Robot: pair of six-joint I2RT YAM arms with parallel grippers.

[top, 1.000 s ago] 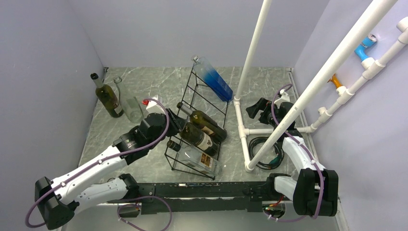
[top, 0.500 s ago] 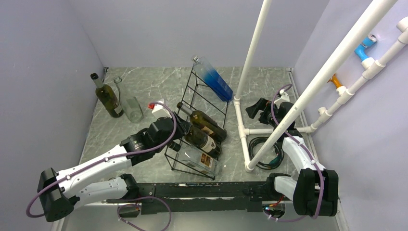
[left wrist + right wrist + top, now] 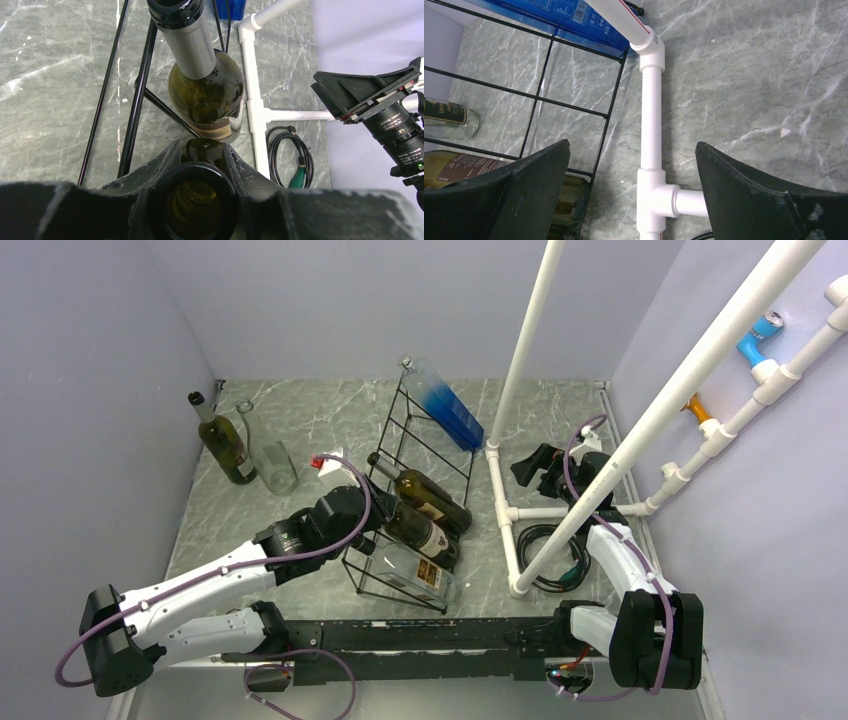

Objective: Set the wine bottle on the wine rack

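The dark wine bottle lies slanted in the wine rack (image 3: 432,455) between its neighbours and would rest there, so the robot's left gripper needs to release it.
In the top view my left gripper (image 3: 368,510) is shut on the neck of a dark wine bottle (image 3: 420,531) with a pale label. The bottle lies slanted in the black wire wine rack (image 3: 432,455), between a dark bottle (image 3: 430,495) above and a clear bottle (image 3: 420,575) below. A blue bottle (image 3: 448,407) rests at the rack's far end. The left wrist view looks into the held wine bottle's mouth (image 3: 192,202) between my left gripper's (image 3: 200,147) fingers (image 3: 162,162). The neighbouring dark bottle (image 3: 205,90) and a rack wire (image 3: 140,90) lie ahead. My right gripper (image 3: 632,145) hangs open and holds nothing.
A dark green bottle (image 3: 222,440) and a clear bottle (image 3: 268,455) stand at the back left. A white pipe frame (image 3: 505,515) runs right of the rack, under my right gripper (image 3: 530,468). A coiled cable (image 3: 545,545) lies inside the frame. Walls close in on the left, back and right.
My left gripper has moved right and slightly nearer, sliding the held wine bottle deeper into the rack. The right arm has not moved.
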